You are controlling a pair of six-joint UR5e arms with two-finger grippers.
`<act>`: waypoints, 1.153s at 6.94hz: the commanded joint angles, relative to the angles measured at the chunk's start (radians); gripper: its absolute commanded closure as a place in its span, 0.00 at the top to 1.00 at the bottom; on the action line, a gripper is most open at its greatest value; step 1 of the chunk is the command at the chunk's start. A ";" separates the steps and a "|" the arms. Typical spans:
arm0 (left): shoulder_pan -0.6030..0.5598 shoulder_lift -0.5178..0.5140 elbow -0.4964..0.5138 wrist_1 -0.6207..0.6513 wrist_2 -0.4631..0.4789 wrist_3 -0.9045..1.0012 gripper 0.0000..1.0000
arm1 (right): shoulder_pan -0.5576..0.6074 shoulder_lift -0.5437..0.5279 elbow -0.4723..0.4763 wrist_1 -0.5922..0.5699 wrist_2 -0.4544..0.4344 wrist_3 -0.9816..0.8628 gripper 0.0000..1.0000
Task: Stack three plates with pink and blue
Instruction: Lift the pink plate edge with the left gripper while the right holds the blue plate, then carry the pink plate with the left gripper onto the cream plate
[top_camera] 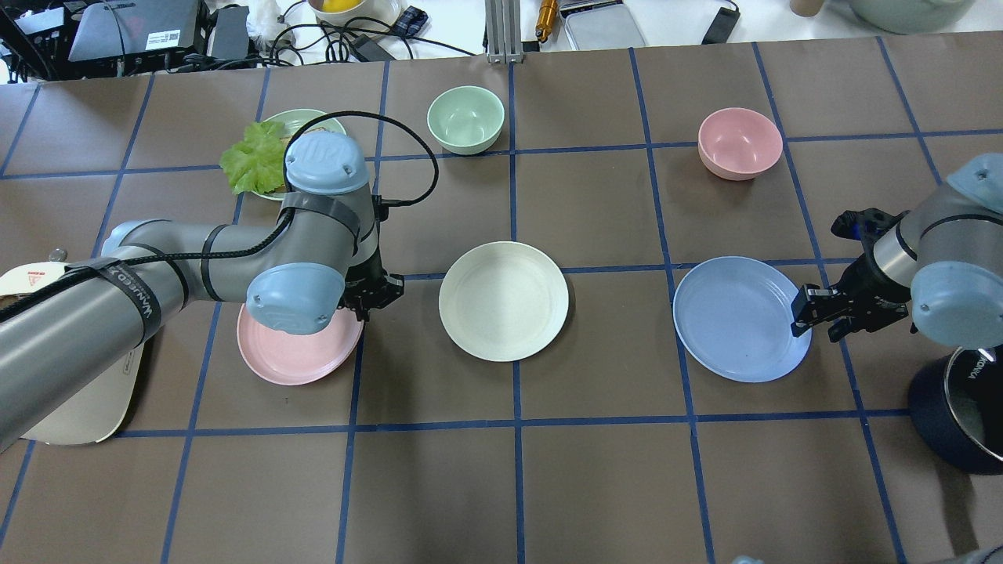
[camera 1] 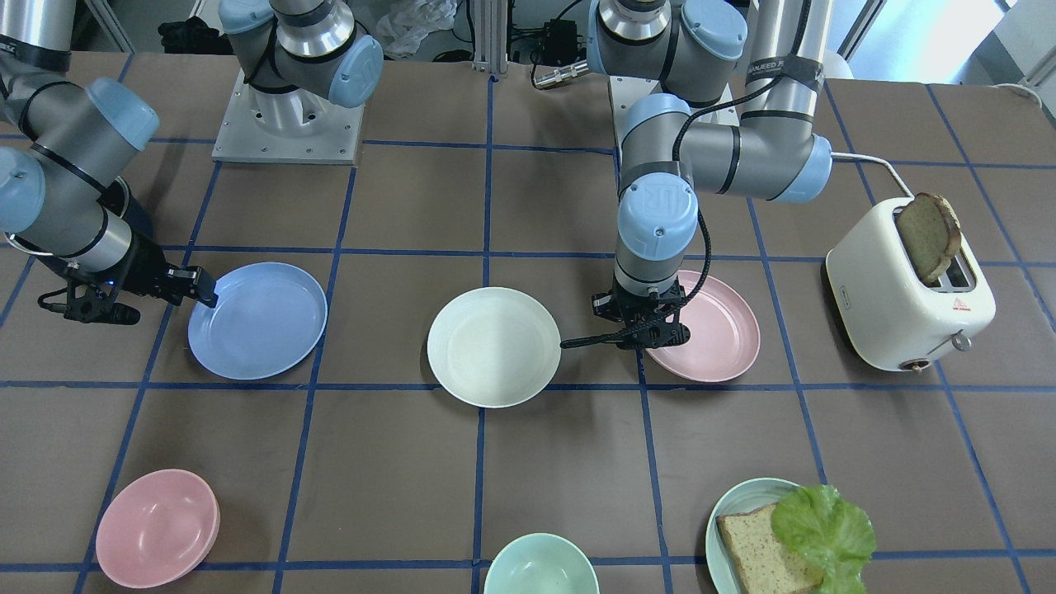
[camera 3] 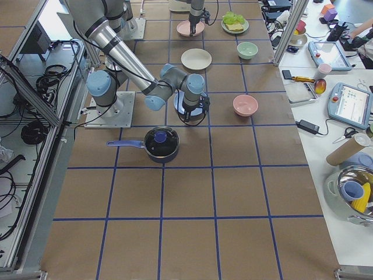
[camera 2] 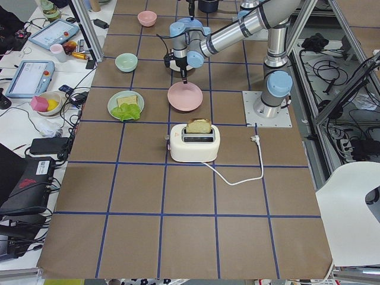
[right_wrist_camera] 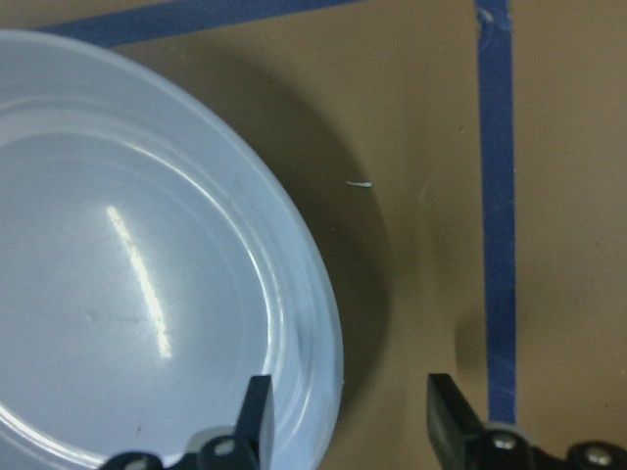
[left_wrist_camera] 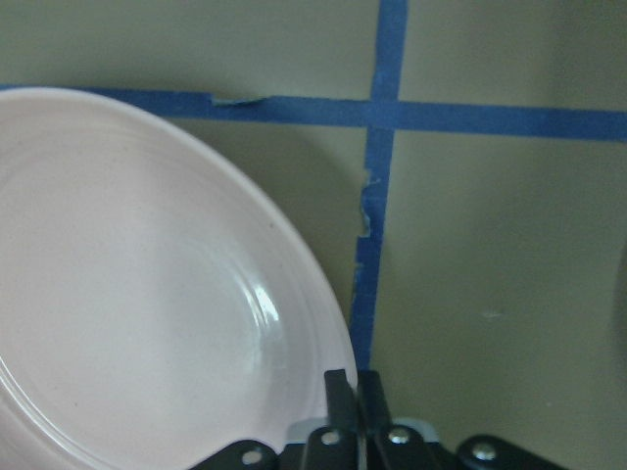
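The light blue plate needs to be stacked with the pink plate (camera 1: 720,328), so my right gripper needs to grab it by its rim (camera 1: 202,308) next.
Three plates lie in a row on the brown table: pale pink (top_camera: 294,360), cream-white (top_camera: 503,301) and light blue (top_camera: 736,317). My left gripper (top_camera: 374,301) is at the pink plate's rim on the side facing the cream plate. In the left wrist view its fingers (left_wrist_camera: 357,387) are shut on that rim, one inside the pink plate (left_wrist_camera: 147,294) and one outside. My right gripper (top_camera: 803,309) is open at the blue plate's outer rim. In the right wrist view it (right_wrist_camera: 351,411) straddles the rim of the blue plate (right_wrist_camera: 127,294), apart from it.
A pink bowl (top_camera: 740,142) and a green bowl (top_camera: 465,117) stand at the far side. A teal plate with bread and lettuce (top_camera: 262,153) sits behind my left arm. A white toaster (camera 1: 907,289) is beside the pink plate. A dark pot (top_camera: 960,407) is near my right arm.
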 commanded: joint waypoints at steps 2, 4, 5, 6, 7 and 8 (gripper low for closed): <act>-0.122 -0.068 0.220 -0.158 -0.022 -0.178 0.00 | 0.001 0.005 -0.002 0.005 0.001 0.034 0.00; -0.213 -0.154 0.358 -0.186 -0.047 -0.316 0.00 | 0.002 -0.009 -0.027 0.008 -0.004 0.045 0.00; -0.251 -0.209 0.431 -0.192 -0.047 -0.368 0.00 | 0.002 -0.009 -0.072 0.048 -0.010 0.043 0.00; -0.294 -0.269 0.519 -0.225 -0.047 -0.436 0.03 | 0.002 -0.003 -0.127 0.118 -0.007 0.042 0.00; -0.314 -0.322 0.607 -0.292 -0.045 -0.474 0.03 | 0.002 -0.007 -0.160 0.154 -0.010 0.042 0.00; -0.322 -0.362 0.691 -0.401 -0.045 -0.513 0.02 | 0.002 -0.001 -0.168 0.156 -0.011 0.042 0.00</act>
